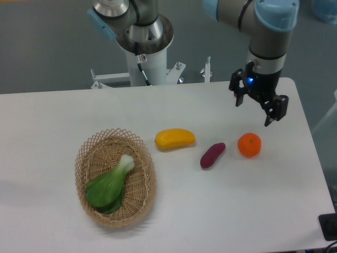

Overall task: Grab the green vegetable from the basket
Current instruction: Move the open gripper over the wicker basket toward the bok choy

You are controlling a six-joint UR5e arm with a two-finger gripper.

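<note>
The gripper reaches the bok choy [110, 186] in the wicker basket next. Then it grabs the bok choy by its pale stem [126, 163].
A bok choy [110, 186] with bright-green leaves and a pale stem lies inside the oval tan wicker basket [84, 158] at the front left of the white table. Its stem end points up and to the right. My gripper [254, 112] hangs at the back right of the table, far from the basket, just above and behind an orange [249, 145]. Its two dark fingers [238, 95] stand apart and hold nothing.
A yellow mango [175, 138] lies at the table's middle. A small purple sweet potato [212, 155] lies between it and the orange. The arm's base column [143, 58] stands behind the table's back edge.
</note>
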